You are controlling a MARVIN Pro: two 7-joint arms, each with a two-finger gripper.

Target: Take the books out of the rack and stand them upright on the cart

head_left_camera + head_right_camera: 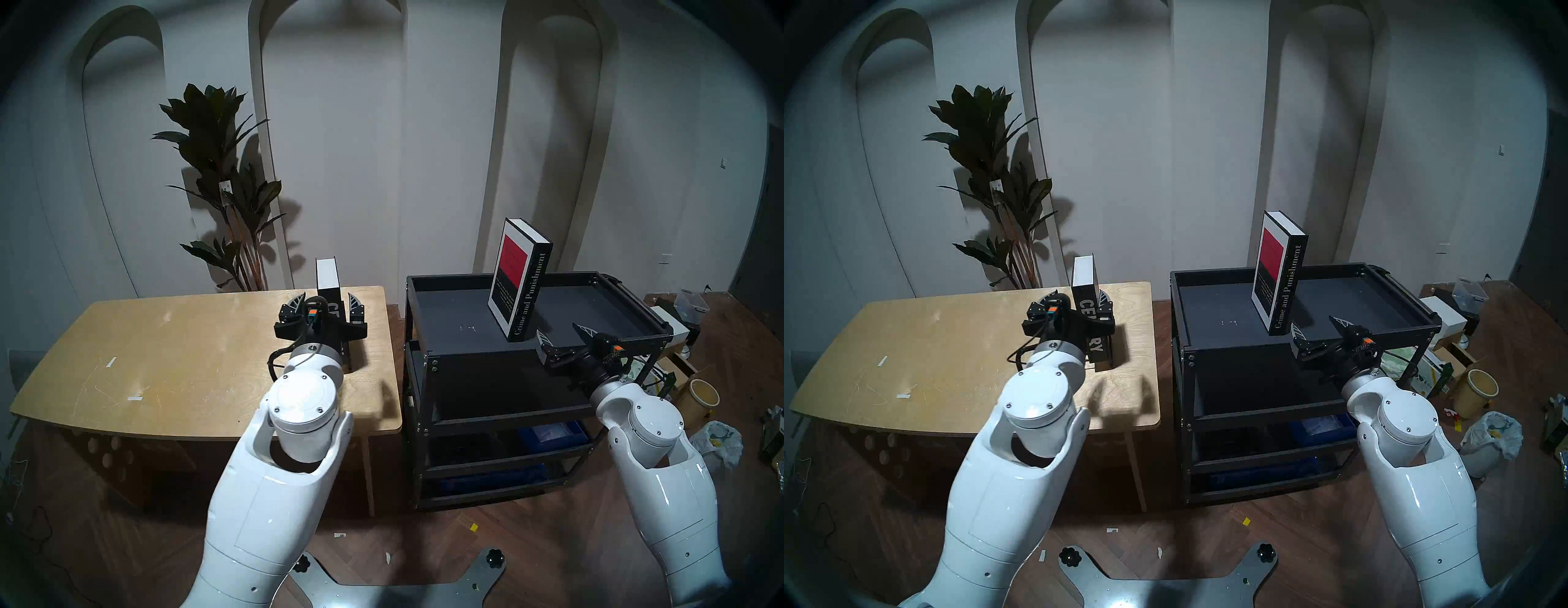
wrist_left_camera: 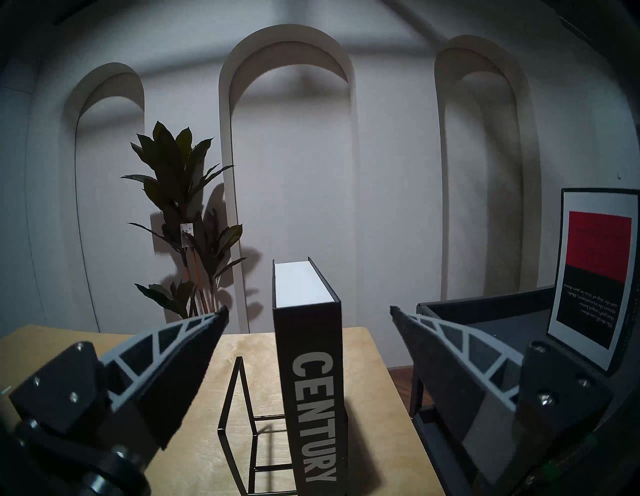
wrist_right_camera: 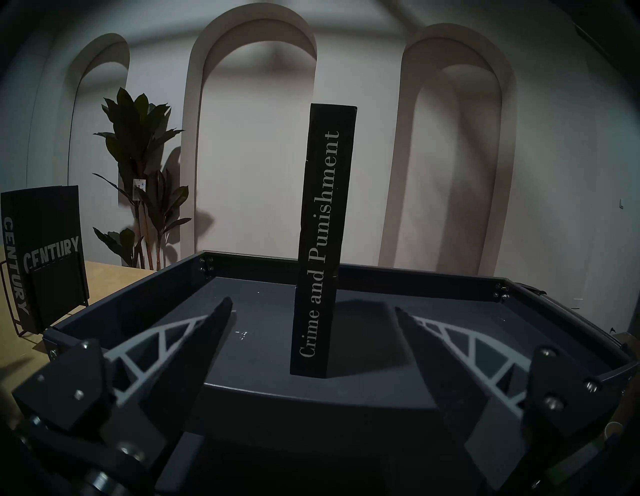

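My left gripper grabs the shorter book by the upper part of its covers next, since the wire rack hems in the book's lower part.
The shorter book, spine reading "CENTURY" [image 2: 311, 398], stands upright at the right end of the thin black wire rack [image 2: 239, 415] on the wooden table. My left gripper [image 2: 308, 308] is open, one finger on each side of this book's spine, with gaps on both sides. The taller book, "Crime and Punishment" [image 1: 519, 280], stands upright on the top tray of the black cart [image 1: 409, 305]. My right gripper [image 1: 560, 333] hangs open over the tray's front edge, just short of that book [image 3: 322, 242] and holding nothing.
The wooden table [image 1: 169, 361] stands left of the cart, a narrow gap between them. A tall potted plant [image 1: 220, 191] is behind the table. Blue bins [image 1: 551, 433] fill the cart's lower tier. A yellow bucket [image 1: 702, 392], boxes and bags litter the floor at right.
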